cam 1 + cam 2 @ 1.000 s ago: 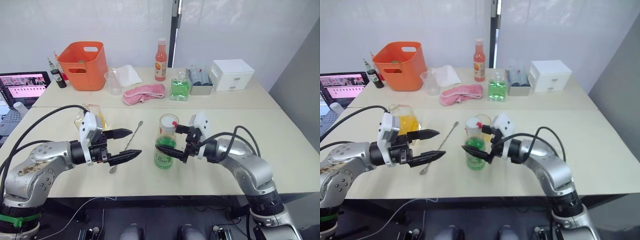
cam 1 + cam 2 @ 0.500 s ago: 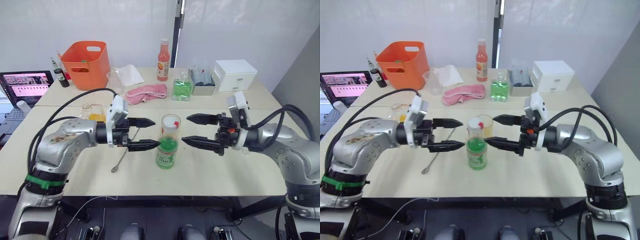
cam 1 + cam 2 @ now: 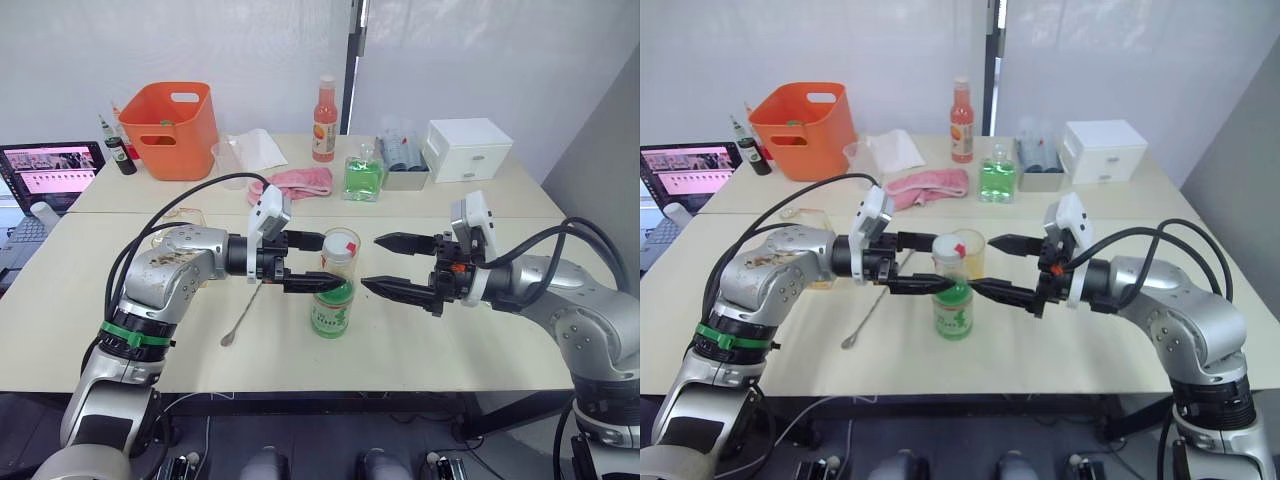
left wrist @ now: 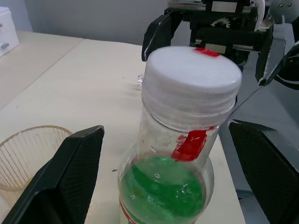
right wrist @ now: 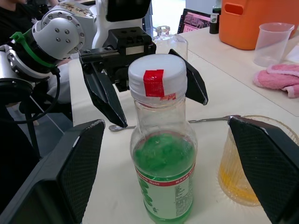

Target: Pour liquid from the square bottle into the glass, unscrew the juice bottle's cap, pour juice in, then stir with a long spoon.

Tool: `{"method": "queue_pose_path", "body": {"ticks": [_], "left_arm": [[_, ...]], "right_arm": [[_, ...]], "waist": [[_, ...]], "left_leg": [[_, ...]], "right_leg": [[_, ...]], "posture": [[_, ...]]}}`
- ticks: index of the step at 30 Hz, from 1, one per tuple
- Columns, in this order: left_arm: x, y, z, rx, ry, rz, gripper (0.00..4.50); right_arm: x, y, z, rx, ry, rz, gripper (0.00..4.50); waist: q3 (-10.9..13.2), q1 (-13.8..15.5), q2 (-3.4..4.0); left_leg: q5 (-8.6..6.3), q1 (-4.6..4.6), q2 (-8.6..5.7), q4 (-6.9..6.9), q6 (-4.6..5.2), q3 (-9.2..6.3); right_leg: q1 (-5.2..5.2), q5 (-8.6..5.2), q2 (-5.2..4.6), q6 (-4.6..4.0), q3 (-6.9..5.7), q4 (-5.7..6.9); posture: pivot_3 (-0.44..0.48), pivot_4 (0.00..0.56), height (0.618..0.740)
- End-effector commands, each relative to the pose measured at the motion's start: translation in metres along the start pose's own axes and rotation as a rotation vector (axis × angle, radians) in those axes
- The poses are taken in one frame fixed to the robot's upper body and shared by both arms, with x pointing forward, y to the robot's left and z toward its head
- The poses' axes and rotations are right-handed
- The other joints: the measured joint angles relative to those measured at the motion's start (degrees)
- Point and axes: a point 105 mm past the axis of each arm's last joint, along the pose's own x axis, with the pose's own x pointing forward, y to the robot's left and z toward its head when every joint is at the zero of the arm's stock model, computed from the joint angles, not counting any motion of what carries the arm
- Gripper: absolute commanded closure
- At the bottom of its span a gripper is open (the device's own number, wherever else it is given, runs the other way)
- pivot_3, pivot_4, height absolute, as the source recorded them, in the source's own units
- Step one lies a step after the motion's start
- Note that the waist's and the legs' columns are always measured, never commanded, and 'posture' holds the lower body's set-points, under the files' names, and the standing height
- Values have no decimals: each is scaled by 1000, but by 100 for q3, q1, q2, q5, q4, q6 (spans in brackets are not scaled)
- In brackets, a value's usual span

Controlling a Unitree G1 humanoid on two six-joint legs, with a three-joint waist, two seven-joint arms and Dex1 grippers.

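Observation:
The left gripper grips the juice bottle by its clear neck (image 3: 337,272) next, leaving the juice bottle's white cap (image 3: 340,247) free to unscrew.
The juice bottle (image 3: 332,298) stands upright at the table's middle, half full of green juice (image 5: 163,158), its white cap (image 4: 191,74) on and marked with red tape. My left gripper (image 3: 325,262) is open, one finger on each side of the bottle's neck, not touching it. Just right of the bottle, my right gripper (image 3: 371,264) is open and points at it. The glass (image 5: 252,163) stands close behind the bottle with yellow-orange liquid at its bottom. The long spoon (image 3: 243,308) lies on the table under my left arm. The square bottle (image 5: 174,41) peeks out behind my left gripper.
At the back stand an orange bin (image 3: 168,130), a cloudy plastic cup (image 3: 225,162), a pink cloth (image 3: 300,182), a green-filled square bottle (image 3: 362,178), an orange-red bottle (image 3: 323,107) and a white drawer box (image 3: 465,150). A laptop (image 3: 50,170) sits far left.
My left gripper has moved right until its fingers flank the juice bottle's neck. My right gripper drew back to the right, and now holds there open.

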Motion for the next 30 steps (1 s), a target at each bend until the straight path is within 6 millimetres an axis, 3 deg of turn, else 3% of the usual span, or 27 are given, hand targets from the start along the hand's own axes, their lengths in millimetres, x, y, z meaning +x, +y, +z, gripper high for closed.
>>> {"method": "queue_pose_path", "body": {"ticks": [1,11,20,22,30], "left_arm": [[2,-1,12,59,-17,-16,0],[7,-2,13,63,-26,-37,0],[10,-2,13,59,-32,-45,2828],[10,-3,13,61,-32,-48,3051],[10,-5,10,113,-16,-54,3056]], "right_arm": [[2,8,9,-32,-22,19,31],[2,9,9,-32,-20,10,31],[2,11,9,-31,-20,3,0],[3,11,9,-31,-19,2,0],[8,9,14,-57,-29,-8,0]], "waist": [[0,1,0],[0,0,0],[0,1,0],[0,1,0],[0,0,0]], "left_leg": [[0,0,0,0,0,0],[0,-1,0,2,0,-2],[0,-1,-1,3,0,-4],[0,-1,-2,2,0,-4],[0,-2,-1,3,0,-5]], "right_leg": [[0,0,0,0,0,0],[1,0,-1,1,0,0],[1,0,-1,1,0,0],[0,0,-1,1,0,0],[0,0,-1,1,-1,0]], "posture": [[0,150,715],[0,150,715],[0,150,715],[0,150,715],[0,150,715]]}}
